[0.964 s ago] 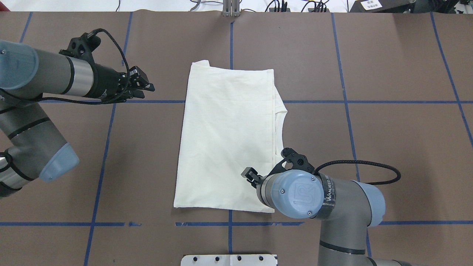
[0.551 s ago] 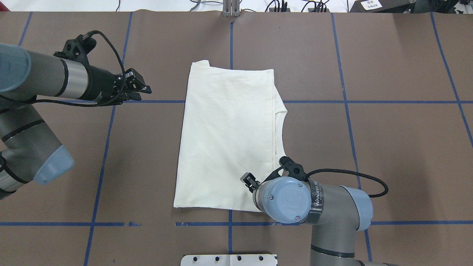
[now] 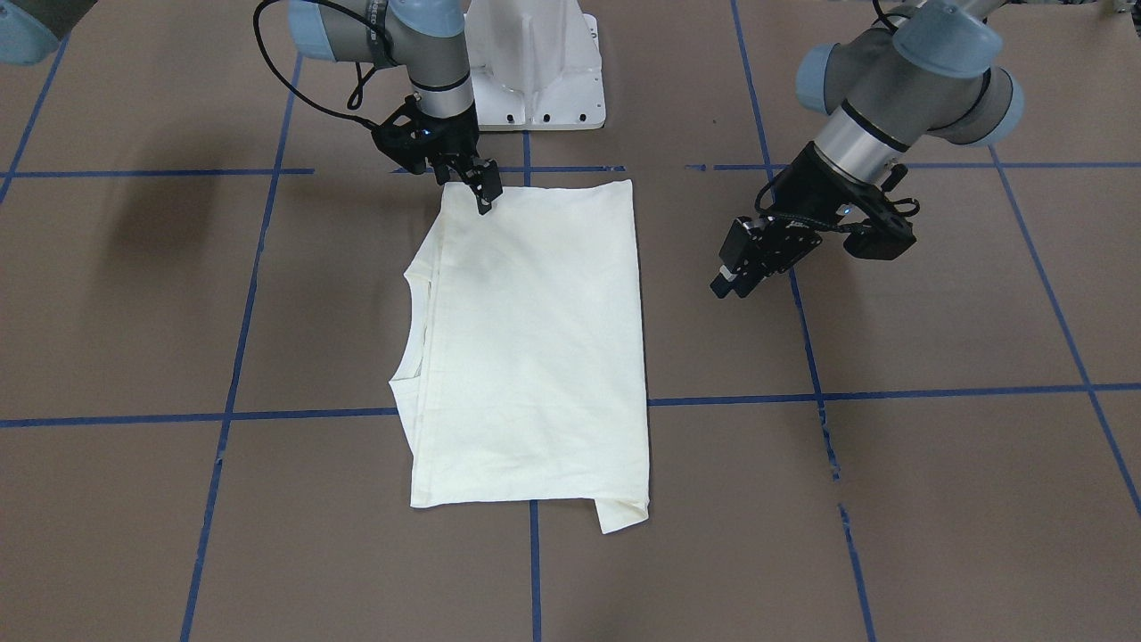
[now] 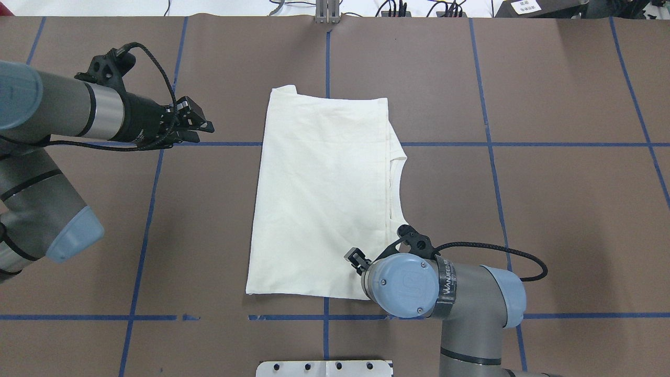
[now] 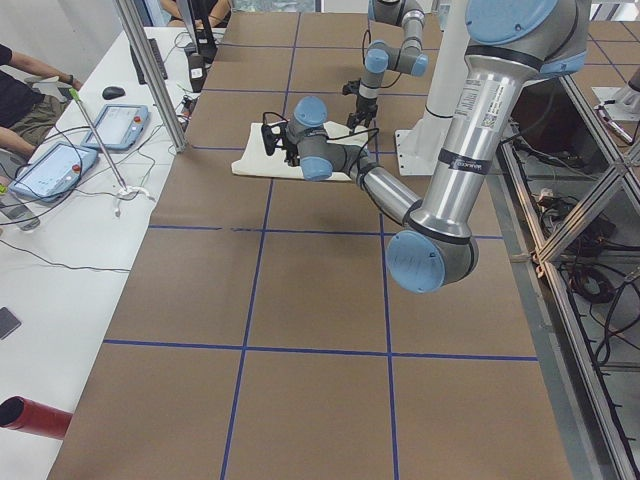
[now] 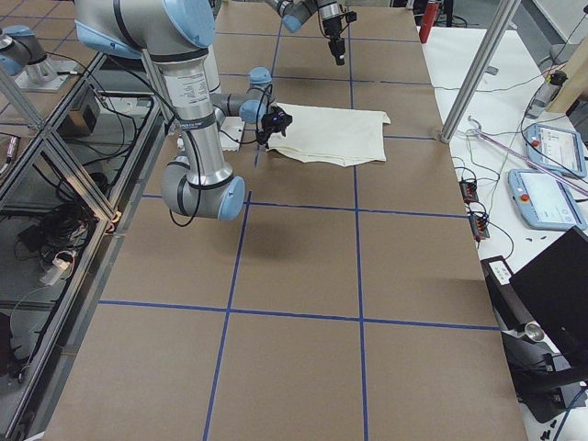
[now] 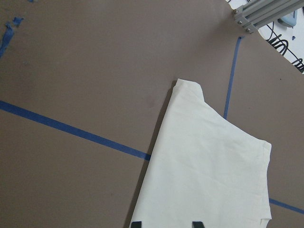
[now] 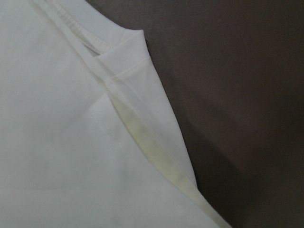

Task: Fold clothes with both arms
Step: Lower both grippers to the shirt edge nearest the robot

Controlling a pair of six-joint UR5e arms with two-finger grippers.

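The fingers reach down to the cloth on either side of its corner (image 3: pixel 459 199), so the cream shirt is ready for my right gripper to close on.
The cream shirt (image 4: pixel 322 193) lies folded into a rectangle in the middle of the table, plain side up, with the collar (image 4: pixel 393 183) on its right edge. It also shows in the front view (image 3: pixel 535 348). My left gripper (image 4: pixel 207 126) hovers open and empty to the left of the shirt's far left corner. The left wrist view shows that corner (image 7: pixel 190 90) and the fingertips (image 7: pixel 136 223) apart. My right gripper (image 4: pixel 352 256) is low over the shirt's near right corner, by the shoulder fold (image 8: pixel 128 71). Its jaws look wide apart and hold nothing.
The brown table cover (image 4: pixel 549 209) has blue tape lines. The white pedestal base (image 3: pixel 535 71) stands at the robot's edge. A metal post (image 4: pixel 327 13) stands at the far edge. Operators' tablets (image 5: pixel 50 165) lie on a side table.
My left gripper has drawn back a little to the left, away from the shirt. My right arm has shifted slightly toward the robot's side. The shirt has not moved.
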